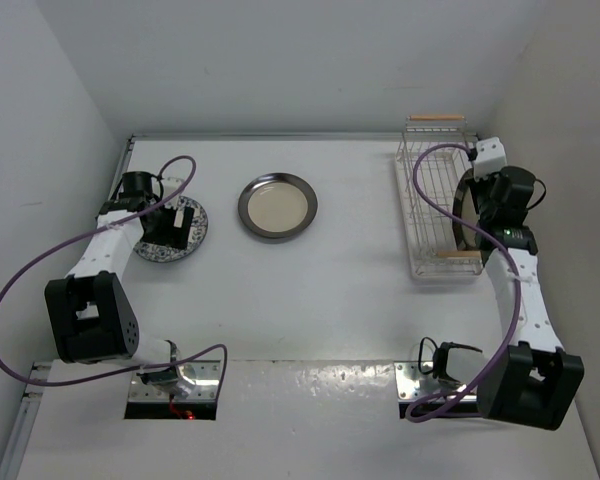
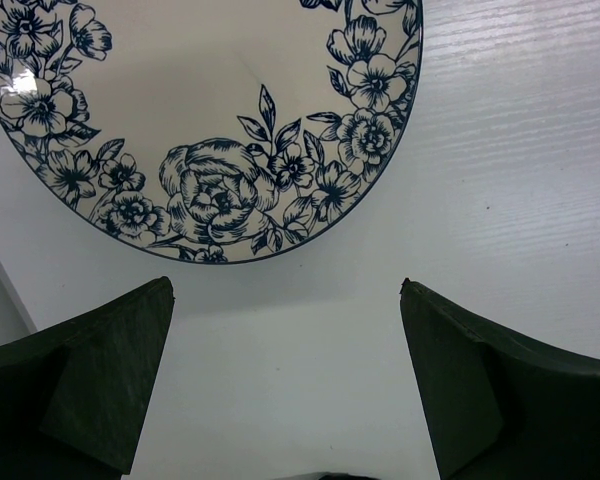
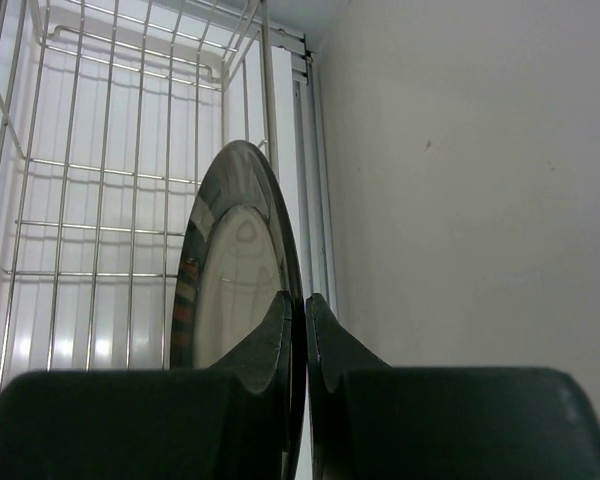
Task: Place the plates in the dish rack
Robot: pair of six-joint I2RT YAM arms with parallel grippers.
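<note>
I should open my right gripper now. The dark-rimmed plate is standing on edge in the dish rack's side, so the plate would land there.
The white-and-blue floral plate (image 1: 164, 250) lies flat at the table's left; it also fills the top of the left wrist view (image 2: 210, 120). My left gripper (image 1: 177, 221) (image 2: 285, 290) is open and empty just above the plate's edge, over bare table. The dark-rimmed cream-centred plate (image 1: 277, 207) lies flat mid-table. My right gripper (image 1: 480, 215) (image 3: 299, 305) is shut on the rim of the dark-rimmed plate with orange rim marks (image 3: 235, 270) (image 1: 464, 222), holding it on edge over the right side of the dish rack (image 1: 425, 200) (image 3: 100, 180). Whether it touches the rack's base is hidden.
The rack stands at the far right, close to the right wall (image 3: 460, 180), with wooden handles at its far end (image 1: 435, 118) and near end (image 1: 458, 256). A purple cable (image 1: 430, 160) loops over the rack from the right arm.
</note>
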